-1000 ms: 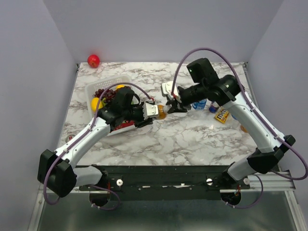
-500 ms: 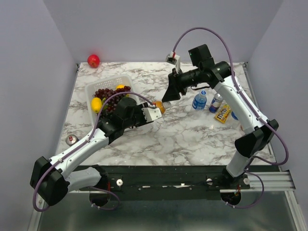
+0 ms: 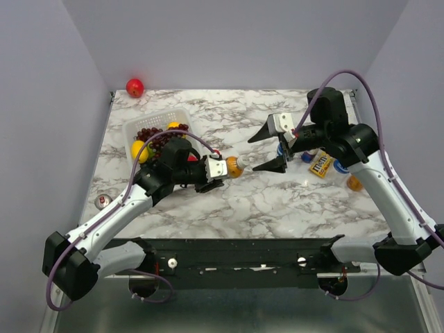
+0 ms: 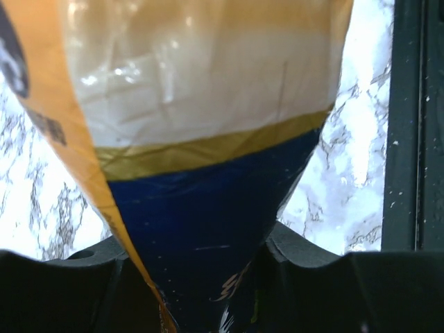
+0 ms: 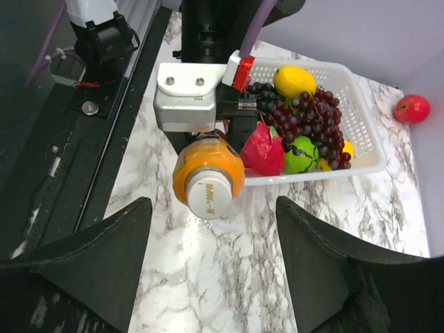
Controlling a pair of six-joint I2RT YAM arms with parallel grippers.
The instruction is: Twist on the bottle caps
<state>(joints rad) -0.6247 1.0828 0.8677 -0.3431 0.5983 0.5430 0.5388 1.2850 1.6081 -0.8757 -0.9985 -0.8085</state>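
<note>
The right gripper grabs the white cap [image 3: 243,161] [image 5: 210,194] end-on next, fingers on opposite sides, to take the bottle from the left gripper and set the bottle upright.
My left gripper [image 3: 220,168] is shut on an orange drink bottle [image 3: 234,167] and holds it on its side above the table, neck to the right. A white cap [image 5: 210,194] sits on its neck. In the left wrist view the bottle [image 4: 208,104], with its dark blue and gold label, fills the frame between the fingers of the left gripper [image 4: 208,284]. My right gripper [image 3: 266,150] is open, a little right of the cap, facing it and touching nothing; in its own view the right gripper [image 5: 214,222] frames the cap. A clear bottle [image 3: 282,150] with a blue label stands partly hidden behind it.
A white basket [image 3: 132,127] of grapes, lemons and other fruit stands at the back left. A red apple [image 3: 134,87] lies in the far left corner. A drink can [image 3: 308,156], a yellow candy pack [image 3: 320,165] and another orange bottle [image 3: 354,183] sit under the right arm.
My right gripper has let go of the cap, opened and drawn back to the right of the bottle. The left gripper still holds the bottle, in about the same place.
</note>
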